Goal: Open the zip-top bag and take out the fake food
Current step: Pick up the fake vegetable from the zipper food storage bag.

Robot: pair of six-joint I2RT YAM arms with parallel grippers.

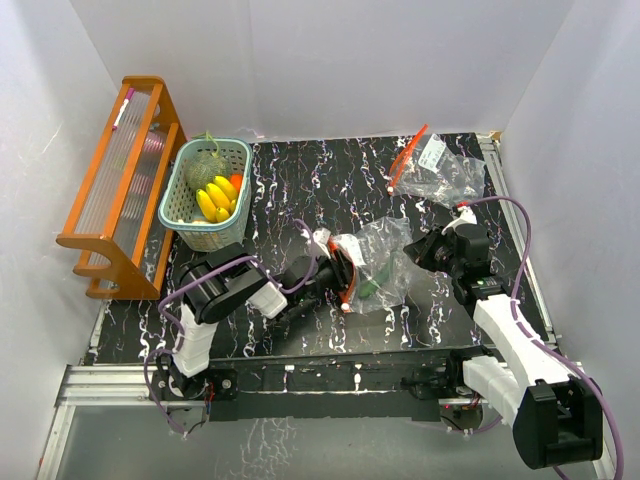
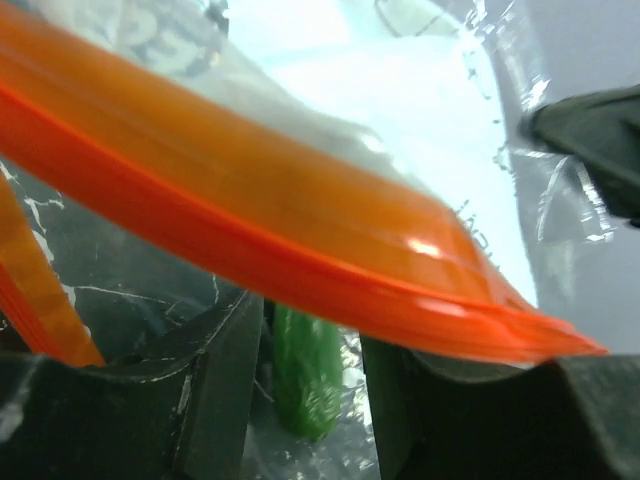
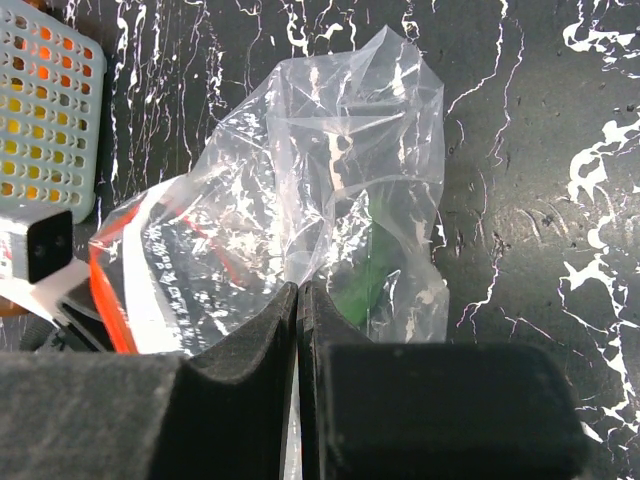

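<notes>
I grab the green fake food next with my left gripper, across its end nearest the bag's orange zip, to pull it lengthwise out of the bag.
The clear zip-top bag (image 1: 385, 255) lies crumpled mid-table, its orange zip strip (image 2: 300, 230) facing my left gripper (image 1: 343, 272). In the left wrist view that strip crosses just above the jaws, and a green piece of fake food (image 2: 308, 385) lies inside the bag between them. The left gripper (image 2: 312, 330) is open, with gaps on both sides of the piece. My right gripper (image 3: 299, 290) is shut on the bag's clear film (image 3: 340, 150) at the far end, with the green piece (image 3: 365, 275) just beyond it. Yellow bananas (image 1: 215, 195) and an orange (image 1: 236, 181) sit in the basket.
The teal slatted basket (image 1: 205, 238) stands at the back left, beside an orange wooden rack (image 1: 120, 190). A second, flat zip-top bag (image 1: 440, 165) lies at the back right. White walls close in the black marbled table on three sides.
</notes>
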